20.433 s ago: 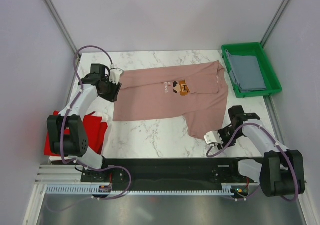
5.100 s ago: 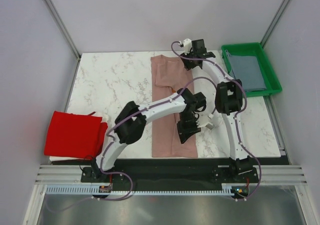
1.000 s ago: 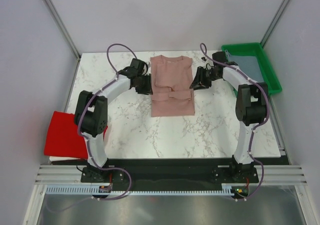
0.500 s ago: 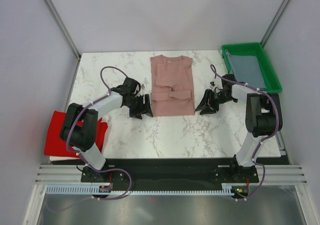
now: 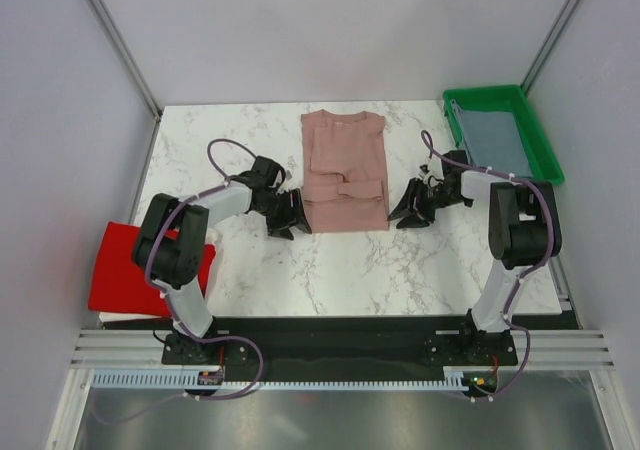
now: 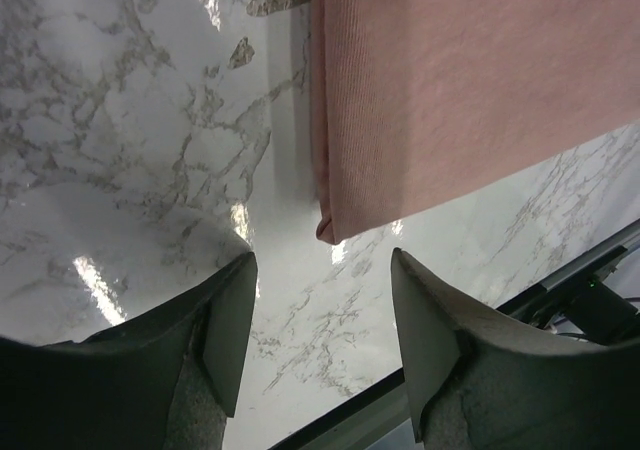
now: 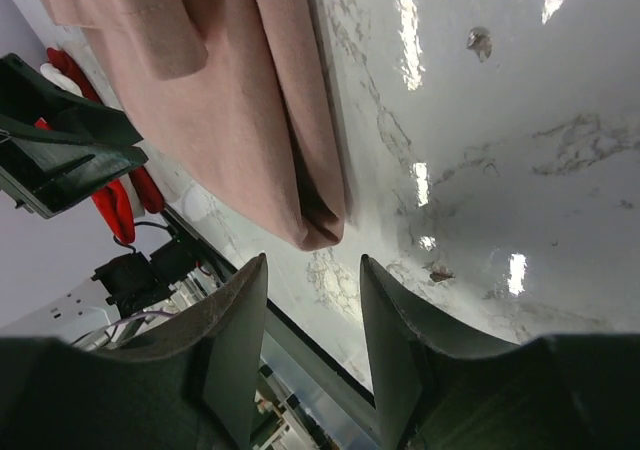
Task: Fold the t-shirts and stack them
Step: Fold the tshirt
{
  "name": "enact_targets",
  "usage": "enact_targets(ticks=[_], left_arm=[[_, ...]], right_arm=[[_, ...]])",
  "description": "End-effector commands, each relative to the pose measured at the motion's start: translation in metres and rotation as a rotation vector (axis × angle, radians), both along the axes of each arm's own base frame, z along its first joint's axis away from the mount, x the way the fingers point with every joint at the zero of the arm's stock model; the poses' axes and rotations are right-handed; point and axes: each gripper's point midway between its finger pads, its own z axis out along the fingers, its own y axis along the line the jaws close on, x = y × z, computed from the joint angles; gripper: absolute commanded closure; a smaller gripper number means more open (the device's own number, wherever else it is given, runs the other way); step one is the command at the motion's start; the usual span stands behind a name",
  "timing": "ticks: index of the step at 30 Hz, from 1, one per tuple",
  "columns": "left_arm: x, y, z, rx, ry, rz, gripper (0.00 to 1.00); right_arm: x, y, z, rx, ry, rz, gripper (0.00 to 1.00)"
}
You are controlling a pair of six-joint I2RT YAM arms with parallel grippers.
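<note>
Next, my right gripper takes hold of the dusty-pink t-shirt's near corner (image 5: 387, 227) (image 7: 321, 234), opposite my left gripper's corner, to fold the t-shirt's near edge over evenly.
The dusty-pink t-shirt (image 5: 344, 170) lies folded into a long rectangle at the table's far middle, its sleeves tucked across it. My left gripper (image 5: 297, 213) is open and empty at its near left corner, which shows just ahead of the fingers in the left wrist view (image 6: 420, 100). My right gripper (image 5: 398, 208) is open and empty at its near right corner, seen in the right wrist view (image 7: 240, 100). The red t-shirt (image 5: 125, 270) lies folded at the table's near left edge. The slate grey-blue t-shirt (image 5: 493, 142) lies in the green tray.
The green plastic tray (image 5: 547, 160) sits at the far right corner. The marble table (image 5: 350, 270) has a black rail along its near edge. Grey walls close in the left and right sides.
Over the earlier frames the pink shirt went from spread flat to a folded rectangle. In the last half second both grippers edged inward toward its near corners.
</note>
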Motion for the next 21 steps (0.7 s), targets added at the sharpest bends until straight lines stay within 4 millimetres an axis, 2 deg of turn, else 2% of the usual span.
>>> enact_targets(ticks=[1,15,18,19,21], left_arm=[[0.017,-0.01,0.004,-0.04,-0.015,0.028,0.37],[0.022,-0.015,-0.008,-0.045,0.021,0.047,0.49],[0.023,-0.016,-0.01,-0.049,0.03,0.049,0.59],[0.023,-0.017,-0.009,-0.053,0.029,0.049,0.67],[0.022,-0.017,-0.01,-0.055,0.041,0.057,0.74]], right_arm=[[0.0,0.005,-0.002,0.031,0.006,0.003,0.5],[0.004,0.013,-0.019,0.049,0.059,0.001,0.49],[0.005,0.018,-0.02,0.068,0.073,-0.009,0.52],[0.004,0.02,-0.02,0.078,0.078,-0.008,0.53],[0.002,0.023,-0.022,0.093,0.096,-0.016,0.55]])
